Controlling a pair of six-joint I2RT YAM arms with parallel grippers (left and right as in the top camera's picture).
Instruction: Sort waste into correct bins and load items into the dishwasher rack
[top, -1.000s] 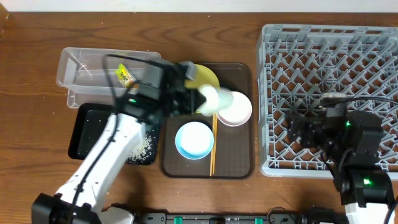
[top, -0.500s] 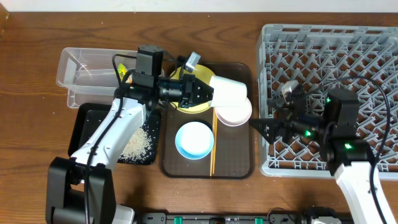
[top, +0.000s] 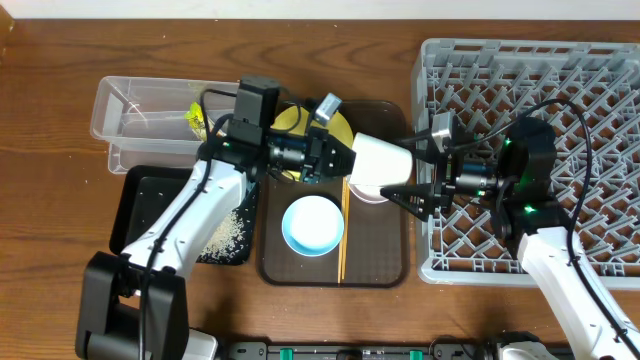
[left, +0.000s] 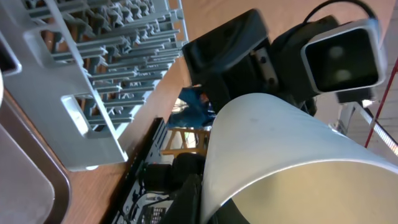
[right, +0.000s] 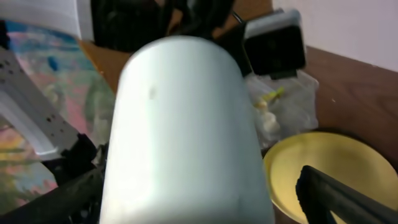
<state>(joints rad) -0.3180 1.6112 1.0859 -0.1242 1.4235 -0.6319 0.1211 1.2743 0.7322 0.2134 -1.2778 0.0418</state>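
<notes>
The right gripper's fingers reach past the cup's closed end in the overhead view and the cup's sides are between them, so the right gripper should close on the cup.
My left gripper (top: 345, 160) is shut on the rim of the small pale cup (top: 380, 157) and holds it on its side above the brown tray. The cup fills the left wrist view (left: 273, 137) and the right wrist view (right: 180, 124). My right gripper (top: 405, 172) is open, with one finger on each side of the cup's closed end. The pinkish-white bowl (top: 378, 190) lies under the cup, beside the yellow plate (top: 325, 125). The light blue bowl (top: 312, 224) and the chopsticks (top: 343, 245) lie on the tray. The grey rack (top: 540, 80) stands at the right.
The dark brown serving tray (top: 385, 255) is in the middle. The clear box (top: 140, 115) at the back left holds the yellow-green wrapper (top: 198, 122). The black tray (top: 140, 205) in front of it holds the white rice scraps (top: 225, 235).
My left gripper has carried the cup to the right, over the pinkish-white bowl. My right arm has swung left from the rack and its open fingers now straddle the cup.
</notes>
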